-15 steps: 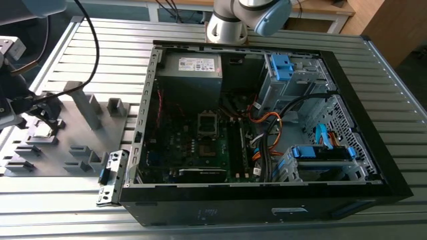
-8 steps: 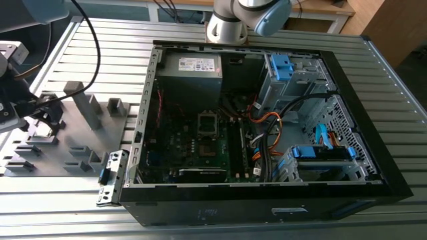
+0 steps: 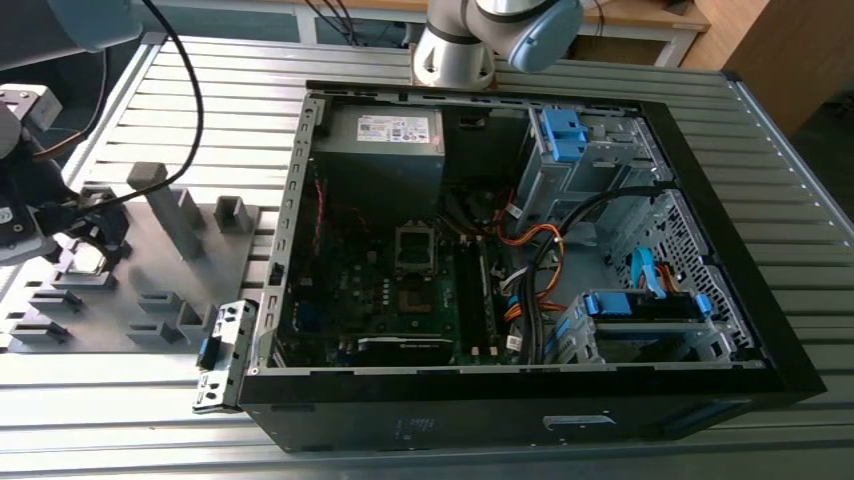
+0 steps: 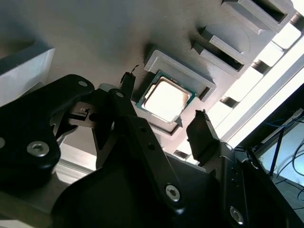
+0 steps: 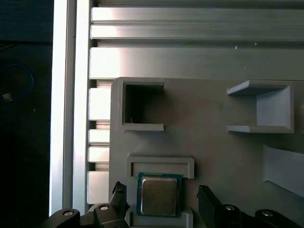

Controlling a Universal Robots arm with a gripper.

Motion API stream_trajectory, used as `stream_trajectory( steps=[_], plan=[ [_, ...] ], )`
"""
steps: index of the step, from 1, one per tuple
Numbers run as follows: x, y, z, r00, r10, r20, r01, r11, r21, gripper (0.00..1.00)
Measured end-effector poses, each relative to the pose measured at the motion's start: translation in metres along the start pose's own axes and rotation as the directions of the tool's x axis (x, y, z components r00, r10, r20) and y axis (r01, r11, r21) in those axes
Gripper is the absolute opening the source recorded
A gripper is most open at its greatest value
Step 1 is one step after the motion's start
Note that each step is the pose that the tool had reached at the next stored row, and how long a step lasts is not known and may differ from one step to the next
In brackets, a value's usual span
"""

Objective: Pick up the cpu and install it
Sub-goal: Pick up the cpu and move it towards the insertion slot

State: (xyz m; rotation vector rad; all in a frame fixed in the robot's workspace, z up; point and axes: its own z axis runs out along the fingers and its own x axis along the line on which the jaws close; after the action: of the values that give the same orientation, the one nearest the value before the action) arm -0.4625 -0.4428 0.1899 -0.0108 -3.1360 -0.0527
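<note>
Next, my gripper grabs the cpu point(image 5: 159, 194) by its open green side edges, since the raised blocks of the holder cover two of its ends.
The cpu point(image 5: 159, 194) is a small square chip with a pale metal top and a green rim. It lies flat in a shallow holder on the grey tray point(image 5: 223, 156). My gripper point(image 5: 160, 189) is open just above it, with one black finger on each side and a gap between each finger and the chip. The second wrist view shows the same: the cpu point(image 4: 166, 99) sits between the two fingertips point(image 4: 127, 80) of the gripper point(image 4: 164, 97). In the exterior view the gripper point(image 3: 78, 238) hangs over the tray point(image 3: 147, 300) at the exterior view's left.
The tray carries several raised grey blocks and empty pockets point(image 5: 142, 107). To the exterior view's right of the tray lies the open black computer case point(image 3: 534, 400), with the motherboard and its socket point(image 3: 416, 248), cables and blue drive brackets. Everything rests on a slatted metal table point(image 3: 787, 170).
</note>
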Motion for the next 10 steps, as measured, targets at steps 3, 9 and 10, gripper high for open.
stream_trajectory(
  steps=[3, 9, 10],
  plan=[
    [0.0, 0.0002, 0.003, 1.0, 0.0, -0.0001, 0.0, 1.0, 0.0, 0.71],
    [0.0, 0.0005, 0.007, 1.0, 0.0, -0.0003, 0.0, 1.0, 0.0002, 0.71],
    [0.0, 0.0005, 0.007, 1.0, 0.0, -0.0004, 0.0, 1.0, 0.0002, 0.71]
  ],
)
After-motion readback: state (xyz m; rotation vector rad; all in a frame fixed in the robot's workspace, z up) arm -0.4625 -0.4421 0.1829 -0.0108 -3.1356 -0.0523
